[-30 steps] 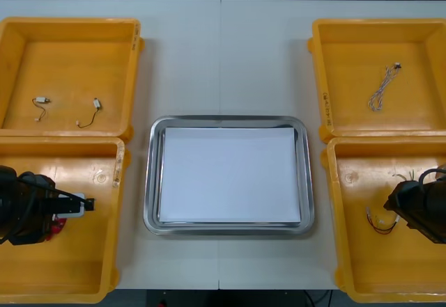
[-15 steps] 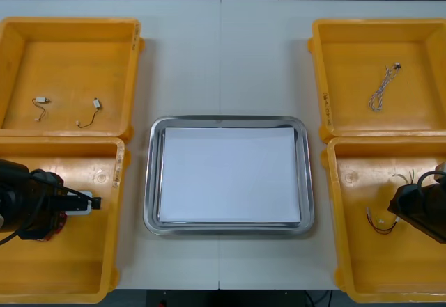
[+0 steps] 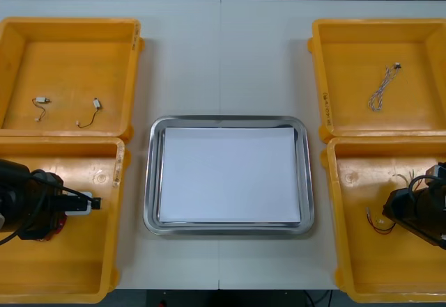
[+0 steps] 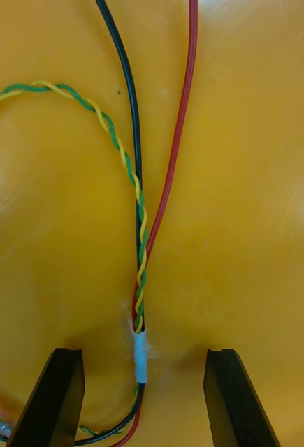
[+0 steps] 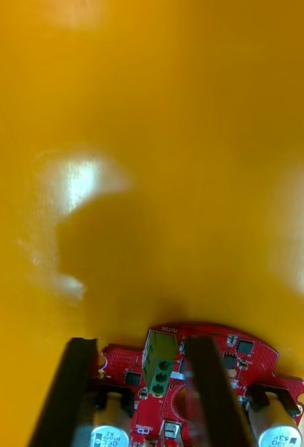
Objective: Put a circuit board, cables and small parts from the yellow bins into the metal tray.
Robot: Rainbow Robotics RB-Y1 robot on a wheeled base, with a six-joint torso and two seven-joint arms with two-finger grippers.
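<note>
Next, my right gripper grabs the bundle of cables by its white-wrapped section [image 4: 140, 357] to put the bundle into the metal tray.
A round red circuit board [image 5: 256, 356] with a green connector lies on the floor of the near left yellow bin [image 3: 104, 251]. My left gripper [image 5: 141, 380] is down on it, one finger at the board's rim and the other over its middle, still apart with the connector between them. In the front view the left gripper [image 3: 52, 218] covers most of the board [image 3: 57, 226]. My right gripper [image 4: 143, 401] stands open in the near right bin [image 3: 355, 251], its fingers either side of a bundle of red, black and green-yellow cables [image 4: 141, 279].
The metal tray [image 3: 153, 182], white inside, sits between the bins. The far left bin [image 3: 70, 49] holds two small metal parts [image 3: 42, 101] on thin wires. A twisted blue and white cable [image 3: 382, 88] lies in the far right bin [image 3: 376, 35].
The left arm slid a little to the right over the board and then held still, and its fingers have come closer together. The right arm has barely shifted.
</note>
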